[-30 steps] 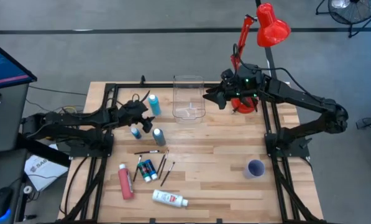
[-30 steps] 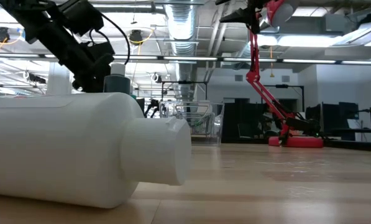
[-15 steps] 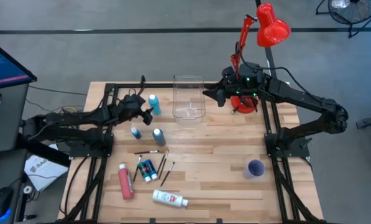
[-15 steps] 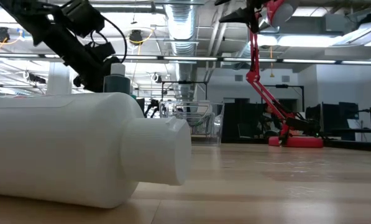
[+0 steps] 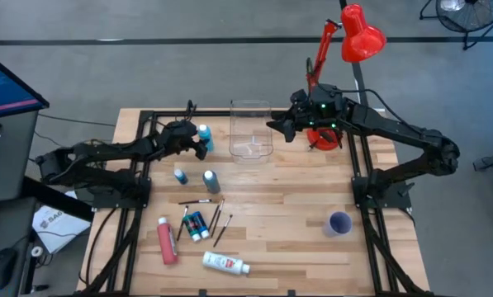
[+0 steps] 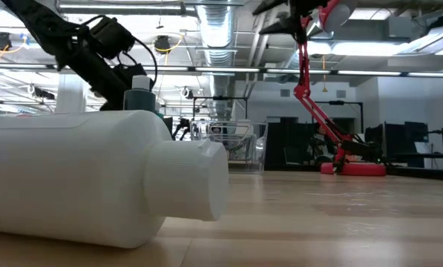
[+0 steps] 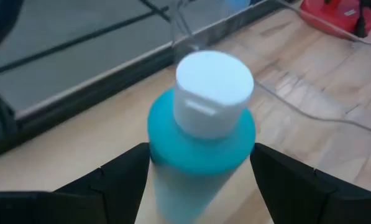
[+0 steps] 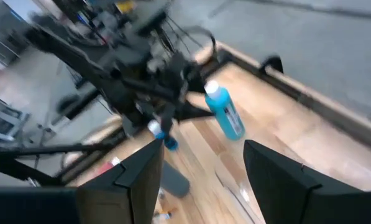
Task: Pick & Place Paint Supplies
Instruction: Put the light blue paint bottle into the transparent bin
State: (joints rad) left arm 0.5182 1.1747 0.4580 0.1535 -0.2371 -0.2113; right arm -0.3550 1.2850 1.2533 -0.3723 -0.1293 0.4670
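My left gripper grips the light blue bottle by its upper body below the cap (image 5: 206,136) next, to place it into the clear box (image 5: 250,130).
A light blue bottle (image 5: 204,137) with a white cap stands upright on its base at the table's far left. My left gripper (image 5: 195,142) is open, and in its wrist view a finger stands on either side of the bottle (image 7: 201,130). My right gripper (image 5: 272,125) hangs open and holds nothing, high beside the clear box (image 5: 250,130). A small blue-green bottle (image 5: 180,175) and a grey bottle (image 5: 210,181) stand nearer. A pink-red bottle (image 5: 167,240), a white bottle (image 5: 225,263), small blue-green tubes (image 5: 196,225) and thin brushes (image 5: 217,216) lie near the front. My left gripper has its fingers (image 7: 126,180) close on both sides of the light blue bottle's upper body (image 7: 173,149), just below the cap. I cannot tell whether they touch it. They come from the table's left, slanting slightly down. The bottle stands upright on the table.
A purple cup (image 5: 339,223) stands at the right front. A red desk lamp (image 5: 357,37) rises at the far right behind my right arm. Black frame rails (image 5: 139,190) run along the table's left and right sides. Bare wood lies in the middle right.
My left gripper has swung toward the table's far edge, away from the small blue-green and grey bottles, and has come up to the light blue bottle, which now stands between its fingers. The bottle has stayed in place.
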